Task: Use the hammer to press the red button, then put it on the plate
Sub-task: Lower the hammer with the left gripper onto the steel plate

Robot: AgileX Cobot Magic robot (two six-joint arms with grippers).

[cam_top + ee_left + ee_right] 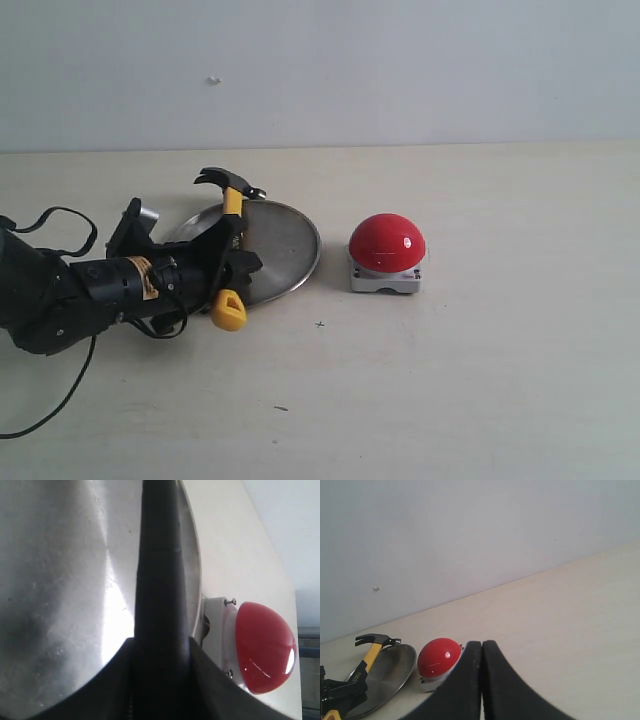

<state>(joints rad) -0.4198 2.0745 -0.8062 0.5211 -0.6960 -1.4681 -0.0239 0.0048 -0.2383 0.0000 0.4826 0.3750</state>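
Note:
The hammer's dark handle point(160, 580) lies over the silver plate, with only its end past the plate's rim, so it is now time for my left gripper to release the hammer.
My left gripper point(228, 262) is shut on the hammer point(233, 205), gripping its handle at the near left of the plate point(285, 245). The dark head points past the plate's far rim, and the yellow looped end sticks out in front of the fingers. In the left wrist view the dark handle point(160, 580) runs from between the jaws across the shiny plate point(60, 580), with the red button point(262, 645) beyond the rim. The red button point(387, 242) stands on its grey base just right of the plate. My right gripper point(481, 650) is shut on nothing, well back from the red button point(439, 657).
The pale table point(480, 380) stretches wide to the right and front. A white wall point(400, 70) closes the back. A black cable point(60, 225) loops off the left arm at the left edge. The right arm does not show in the exterior view.

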